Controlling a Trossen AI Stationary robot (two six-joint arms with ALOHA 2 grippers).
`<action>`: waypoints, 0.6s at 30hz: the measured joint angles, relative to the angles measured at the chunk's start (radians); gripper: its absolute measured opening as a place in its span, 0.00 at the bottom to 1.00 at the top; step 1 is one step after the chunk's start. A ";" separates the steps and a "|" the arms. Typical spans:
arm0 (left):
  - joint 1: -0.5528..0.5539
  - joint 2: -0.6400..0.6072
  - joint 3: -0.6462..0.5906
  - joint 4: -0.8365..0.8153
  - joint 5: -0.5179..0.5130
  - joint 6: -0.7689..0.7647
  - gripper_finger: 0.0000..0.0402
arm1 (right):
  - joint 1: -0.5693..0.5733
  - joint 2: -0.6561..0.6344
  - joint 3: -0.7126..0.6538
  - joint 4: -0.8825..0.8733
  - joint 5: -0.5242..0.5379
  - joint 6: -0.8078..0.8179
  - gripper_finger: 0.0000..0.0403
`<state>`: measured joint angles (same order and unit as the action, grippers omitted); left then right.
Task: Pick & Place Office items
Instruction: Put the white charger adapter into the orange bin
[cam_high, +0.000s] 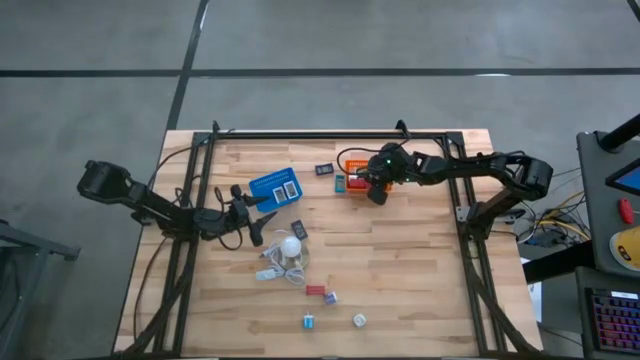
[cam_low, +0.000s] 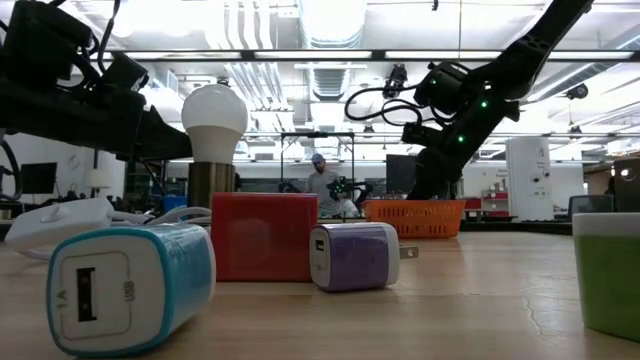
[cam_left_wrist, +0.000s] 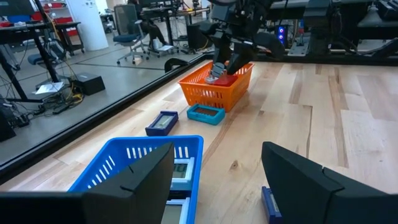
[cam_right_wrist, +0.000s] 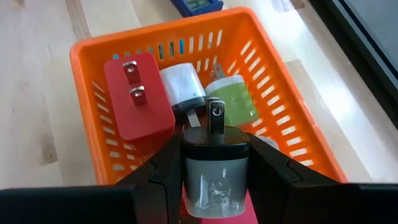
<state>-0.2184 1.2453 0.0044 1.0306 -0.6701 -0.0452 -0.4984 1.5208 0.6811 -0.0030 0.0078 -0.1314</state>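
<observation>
My right gripper is ready to open and should release the charger now, as the grey charger (cam_right_wrist: 216, 183) is inside the orange basket's rim (cam_right_wrist: 298, 93) over the pieces.
My right gripper (cam_right_wrist: 214, 177) hangs over the orange basket (cam_high: 352, 160) at the table's far middle, shut on a small grey charger cube with a dark cap (cam_right_wrist: 214, 155). In the basket lie a red charger (cam_right_wrist: 135, 102), a white one (cam_right_wrist: 181, 84) and a green one (cam_right_wrist: 233, 102). My left gripper (cam_left_wrist: 217, 186) stands open at the table's left, just short of the blue basket (cam_left_wrist: 134, 162), which holds flat labelled pieces. More small chargers lie on the near table: red (cam_high: 315, 291), purple (cam_high: 331, 297), blue (cam_high: 309, 321) and pale green (cam_high: 359, 320). My right gripper pinches the grey charger by its two opposite sides (cam_right_wrist: 189, 177) between its two fingers. The fingers slant down from above, on the basket's right. The charger's metal prongs (cam_right_wrist: 216, 115) point forward and down at the basket. It is lifted clear of the pieces in the basket.
A white bulb (cam_high: 290, 246) with a white cord stands by the left gripper. Dark flat pieces lie loose near the baskets (cam_high: 324, 169) (cam_high: 298, 230), and a teal one (cam_left_wrist: 206, 114) lies beside the orange basket. Black frame rails run along the table's left, right and far edges.
</observation>
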 joint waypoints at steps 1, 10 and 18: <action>0.000 0.000 0.000 0.000 0.000 0.000 0.62 | 0.000 0.000 0.000 -0.002 0.000 0.000 0.31; 0.000 0.000 0.000 0.000 0.000 0.000 0.62 | 0.000 0.000 0.000 -0.019 0.002 -0.002 0.31; 0.000 0.000 0.000 0.000 0.000 0.000 0.62 | 0.001 0.000 0.000 -0.017 0.047 0.027 0.47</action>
<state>-0.2184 1.2453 0.0044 1.0307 -0.6701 -0.0448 -0.4976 1.5211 0.6811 -0.0200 0.0549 -0.1045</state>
